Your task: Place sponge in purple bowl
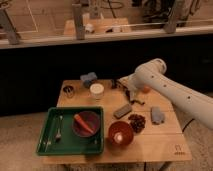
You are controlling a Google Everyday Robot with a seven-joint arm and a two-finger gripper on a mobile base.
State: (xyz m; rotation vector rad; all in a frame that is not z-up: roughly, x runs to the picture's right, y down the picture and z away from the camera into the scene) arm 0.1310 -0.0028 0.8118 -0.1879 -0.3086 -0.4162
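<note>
Next, my gripper grabs the blue-grey sponge by its short end to place the sponge in the purple bowl point(86, 123).
The sponge point(89, 77), a blue-grey block, lies at the back of the wooden table point(155, 145), left of centre. The purple bowl point(86, 123) sits in the green tray point(47, 145) at the front left and has an orange carrot-like thing in it. My gripper point(119, 84) hangs low over the back middle of the table, on the end of the white arm point(165, 85) that reaches in from the right. It is to the right of the sponge, apart from it, open and holding nothing.
A white cup point(96, 90) stands between gripper and sponge, with a small dark cup point(68, 91) further left. A dark flat slab point(122, 110), a dark red cluster point(136, 121), a pale cloth point(157, 115) and a red bowl point(120, 132) fill the middle and right. Cutlery lies in the tray.
</note>
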